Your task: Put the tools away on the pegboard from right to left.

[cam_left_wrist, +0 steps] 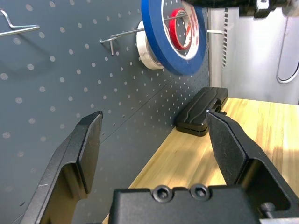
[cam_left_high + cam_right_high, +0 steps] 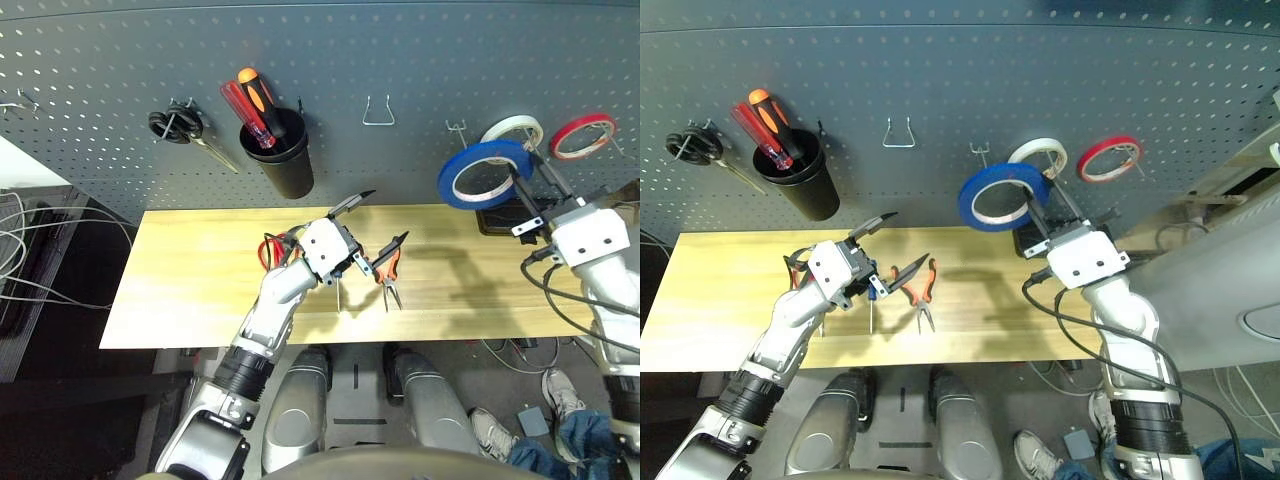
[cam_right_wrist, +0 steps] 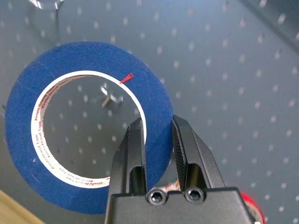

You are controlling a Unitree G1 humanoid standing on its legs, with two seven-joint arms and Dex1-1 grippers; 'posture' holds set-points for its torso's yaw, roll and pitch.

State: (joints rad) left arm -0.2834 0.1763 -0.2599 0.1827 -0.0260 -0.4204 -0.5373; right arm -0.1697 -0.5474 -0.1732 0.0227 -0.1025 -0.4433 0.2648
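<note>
The wire hook's ends stop short of the blue tape roll's hole (image 2: 482, 178) (image 3: 88, 135). My right gripper needs to move the tape roll forward before it lets go.
The blue tape roll (image 2: 484, 172) hangs in the air in front of the pegboard (image 2: 400, 60), and my right gripper (image 3: 156, 140) is shut on its rim. Through the roll's hole, a wire hook tip (image 3: 110, 99) is visible in the right wrist view. My left gripper (image 2: 376, 224) is open and empty above the middle of the table. Under it lie the orange-and-black pliers (image 2: 388, 275) and the slim blue-handled screwdriver (image 2: 871, 305). The red-handled scissors (image 2: 270, 250) lie partly hidden behind my left wrist.
A white tape roll (image 2: 512, 130) and a red tape roll (image 2: 583, 135) hang on hooks at the right. A black cup (image 2: 288, 160) holds screwdrivers, and black-handled scissors (image 2: 180, 126) hang to its left. An empty wire hook (image 2: 377, 112) sits mid-board. A black case (image 1: 201, 112) lies on the table.
</note>
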